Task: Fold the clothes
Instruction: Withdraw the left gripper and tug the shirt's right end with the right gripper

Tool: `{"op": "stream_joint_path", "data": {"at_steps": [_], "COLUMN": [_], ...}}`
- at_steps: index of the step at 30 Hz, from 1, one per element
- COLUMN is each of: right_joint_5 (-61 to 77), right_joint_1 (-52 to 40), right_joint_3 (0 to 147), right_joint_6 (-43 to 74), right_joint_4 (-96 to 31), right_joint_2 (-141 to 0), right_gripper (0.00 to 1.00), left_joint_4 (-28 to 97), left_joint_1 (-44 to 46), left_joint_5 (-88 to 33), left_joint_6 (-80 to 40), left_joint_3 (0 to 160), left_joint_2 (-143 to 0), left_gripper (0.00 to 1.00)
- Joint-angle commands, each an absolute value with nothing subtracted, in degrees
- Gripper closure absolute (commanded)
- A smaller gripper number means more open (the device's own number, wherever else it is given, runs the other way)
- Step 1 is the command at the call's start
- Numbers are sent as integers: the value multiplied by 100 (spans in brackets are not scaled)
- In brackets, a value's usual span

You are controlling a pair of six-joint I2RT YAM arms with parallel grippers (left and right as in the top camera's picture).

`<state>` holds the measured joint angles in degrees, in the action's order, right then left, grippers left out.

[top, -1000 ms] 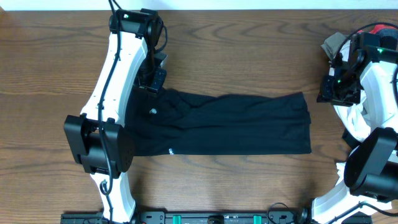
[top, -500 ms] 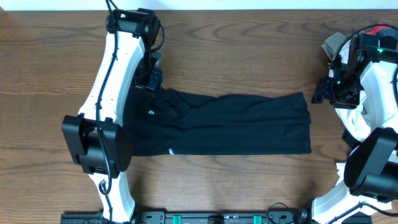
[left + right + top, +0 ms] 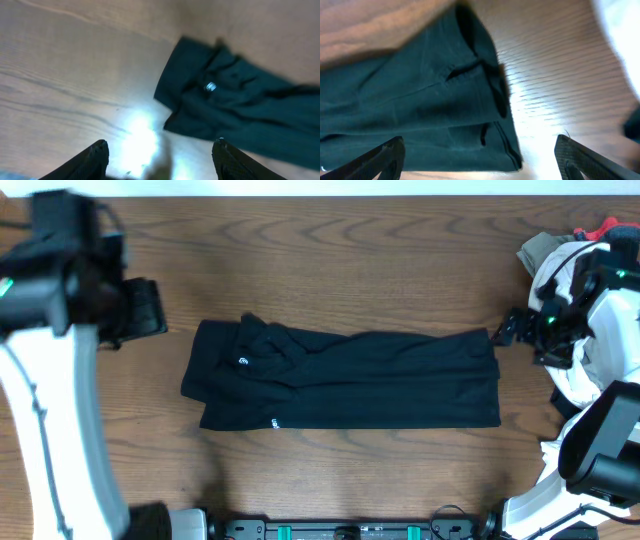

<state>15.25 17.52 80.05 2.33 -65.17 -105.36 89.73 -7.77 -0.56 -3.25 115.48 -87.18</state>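
Observation:
My right gripper is going to grab the black shirt next by its short end edge, away from the logo. It will fold that end over the folded shirt.
The clothes are one black shirt [image 3: 350, 380], folded into a long band across the middle of the table, with a small white round logo [image 3: 243, 361] near its rumpled left end. My left gripper [image 3: 150, 310] hangs to the left of the shirt and apart from it. In the left wrist view its fingers [image 3: 97, 157] stand open over bare wood, the shirt [image 3: 240, 110] ahead to the right. My right gripper [image 3: 505, 332] is by the shirt's far right corner. In the right wrist view it is open [image 3: 480, 160] above the shirt's right edge [image 3: 420, 100], holding nothing.
A heap of other garments, grey [image 3: 540, 250] and red [image 3: 600, 227], lies at the back right corner. White cloth [image 3: 572, 380] sits under the right arm. The right arm's base [image 3: 590, 450] stands at the front right, and a rail [image 3: 350, 530] runs along the front edge.
My left gripper opened, let go of the shirt's left end and swung away to the left. My right gripper opened wide and shifted slightly toward the shirt's right corner.

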Motion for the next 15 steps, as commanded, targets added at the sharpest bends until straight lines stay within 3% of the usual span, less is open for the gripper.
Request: {"op": "stream_joint_path", "data": {"at_steps": [1, 5, 8, 15], "right_joint_5": [1787, 1828, 1848, 1887], "right_joint_1": [1721, 1734, 1734, 1734], "right_joint_3": [7516, 7019, 6746, 6652], "right_joint_6": [97, 99, 99, 272], "right_joint_4": [-6265, -5865, -5649, -5588], "right_joint_2": [-10619, -10619, -10619, -10619], "right_gripper": [5, 4, 3, 4], "left_joint_4": [8903, 8899, 8906, 8871], "left_joint_1": [-1009, -1131, -1129, -1035], "left_joint_5": [-412, -410, -506, -1203], "left_joint_6": [-646, -829, -829, -626], "left_joint_3": [11585, 11585, 11546, 10702], "left_joint_2": [-8394, -7983, -7797, -7883], "left_gripper": [32, 31, 23, 23]}}
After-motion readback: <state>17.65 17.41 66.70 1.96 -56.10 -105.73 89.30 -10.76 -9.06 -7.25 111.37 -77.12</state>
